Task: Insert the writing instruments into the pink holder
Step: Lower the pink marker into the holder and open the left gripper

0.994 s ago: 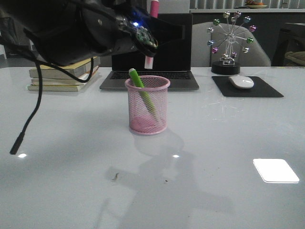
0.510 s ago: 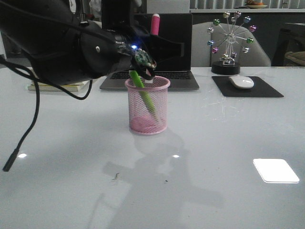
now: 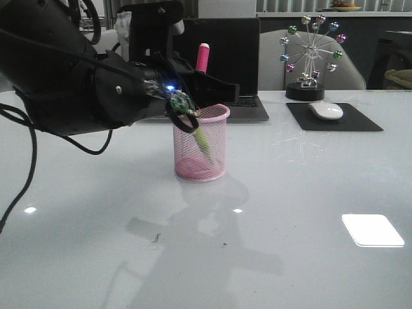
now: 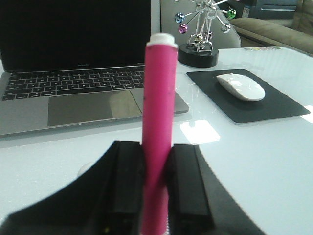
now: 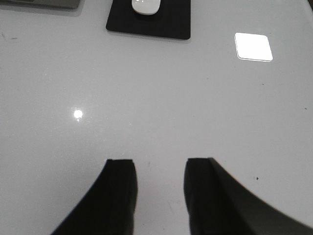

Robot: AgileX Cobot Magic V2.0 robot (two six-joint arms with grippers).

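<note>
I should open my left gripper now, because the magenta marker (image 3: 203, 59) is upright in the pink holder's opening (image 3: 209, 112) and would stay inside.
The pink holder (image 3: 209, 158) stands mid-table in the front view, with the green marker (image 3: 205, 143) leaning inside it and showing through the mesh. My left gripper (image 3: 203, 87) hangs right over the cup's rim, shut on the magenta marker (image 3: 203, 59). That marker stands upright with its white end up, and its lower end is hidden behind the fingers at the cup's mouth. In the left wrist view the magenta marker (image 4: 159, 112) is pinched between both pads of the left gripper (image 4: 156, 149). My right gripper (image 5: 160, 166) is open over bare table, holding nothing.
An open laptop (image 3: 248, 61) sits just behind the cup. To the back right lie a white mouse (image 3: 326, 111) on a black mat (image 3: 360, 121) and a ferris-wheel ornament (image 3: 312, 55). The left arm's bulk hides the table's left rear.
The left arm has come down toward the cup, lowering the magenta marker so that its lower end now sits at the cup's mouth. The green marker and the cup have stayed put.
</note>
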